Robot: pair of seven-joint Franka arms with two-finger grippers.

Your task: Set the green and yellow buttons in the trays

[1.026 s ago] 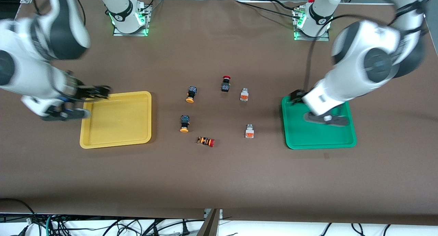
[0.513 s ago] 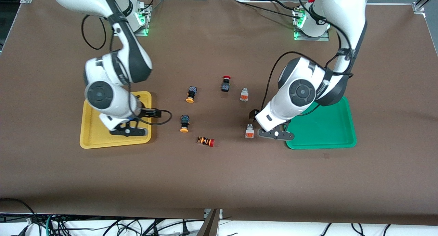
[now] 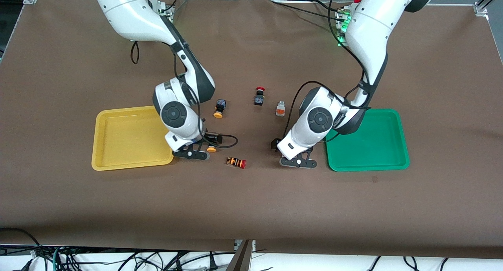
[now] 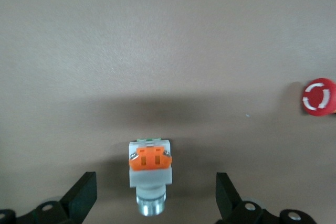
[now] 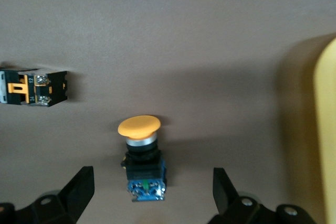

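My right gripper is still apart from the black button's body (image 3: 212,145) (image 5: 145,177), with bare tabletop between them, so it should move down about 4 cm before closing on the button.
My left gripper (image 4: 155,203) hangs open above a white-grey button with an orange face (image 4: 150,167), which lies on the table between the spread fingers (image 4: 80,199); in the front view the left gripper (image 3: 298,162) hides that button, beside the green tray (image 3: 369,143). My right gripper (image 5: 152,195) is open over a black button with a yellow cap (image 5: 139,153), seen in the front view as a yellow cap (image 3: 212,148) beside the right gripper (image 3: 191,154) and the yellow tray (image 3: 129,139). Another yellow-capped button (image 3: 219,107) and another white-grey button (image 3: 279,108) lie farther from the camera.
A black button with a red cap (image 3: 259,96) stands between the two farther buttons. An orange-striped, red-capped button (image 3: 236,162) lies between the two grippers, its body (image 5: 32,88) in the right wrist view, its red cap (image 4: 318,96) in the left. Both trays hold nothing.
Both arms swung in from over their trays toward the table's middle and came down. Each open gripper now hangs over a button. No button has moved.
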